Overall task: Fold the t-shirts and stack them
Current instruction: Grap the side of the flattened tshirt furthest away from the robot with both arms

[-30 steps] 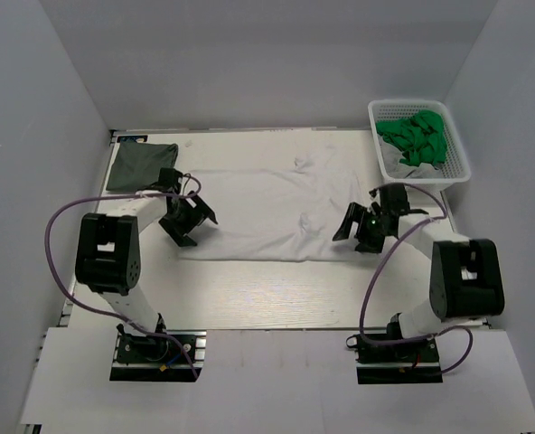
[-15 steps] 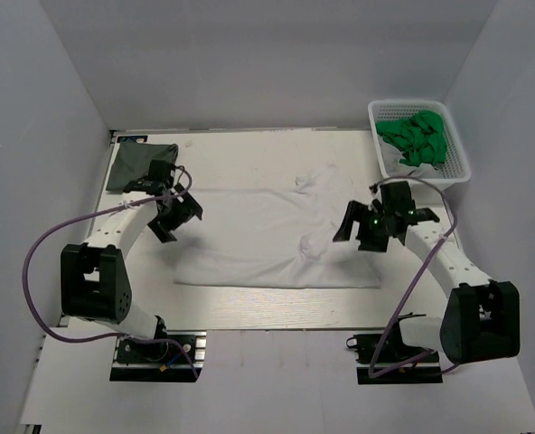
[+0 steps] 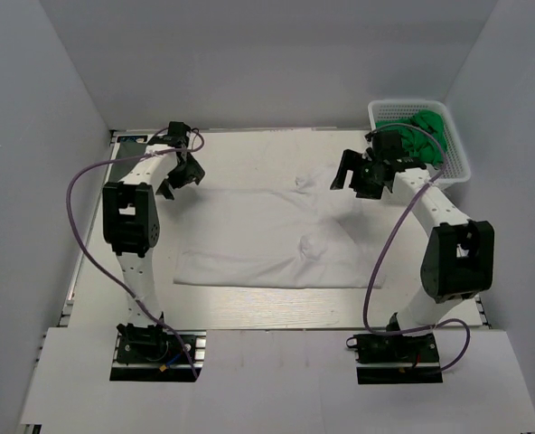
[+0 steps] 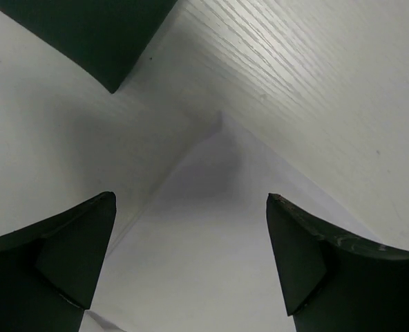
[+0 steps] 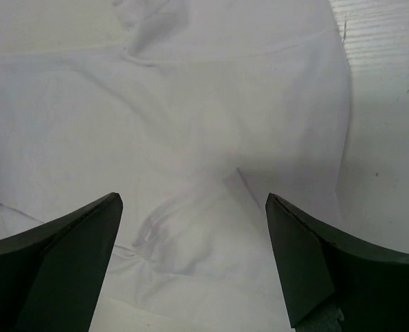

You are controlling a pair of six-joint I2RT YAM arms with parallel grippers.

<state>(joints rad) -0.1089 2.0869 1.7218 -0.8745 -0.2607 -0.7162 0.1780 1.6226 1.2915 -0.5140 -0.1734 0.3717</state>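
Observation:
I need to fold the far corner of the white t-shirt (image 3: 258,226) inward, so my left gripper should next grab the t-shirt by the tip of that corner, beside the dark grey-green t-shirt.
The white t-shirt (image 3: 258,226) lies spread flat across the middle of the table, with wrinkles near its right side. My left gripper (image 3: 182,172) is open and hovers over the shirt's far left corner, which shows between the fingers in the left wrist view (image 4: 218,228). The dark grey-green t-shirt (image 4: 87,34) lies folded just beyond that corner; in the top view my left arm hides most of it. My right gripper (image 3: 353,181) is open above the shirt's far right part (image 5: 191,138), holding nothing. In the wrist views the left gripper (image 4: 191,199) and the right gripper (image 5: 194,198) are both empty.
A white mesh basket (image 3: 403,104) holding bright green cloth (image 3: 417,136) stands at the far right corner, close behind my right gripper. Grey walls enclose the table on three sides. Purple cables loop beside both arms.
Both arms have reached away from me: the left gripper went from the shirt's left edge to its far left corner, the right gripper from the shirt's right side to its far right part.

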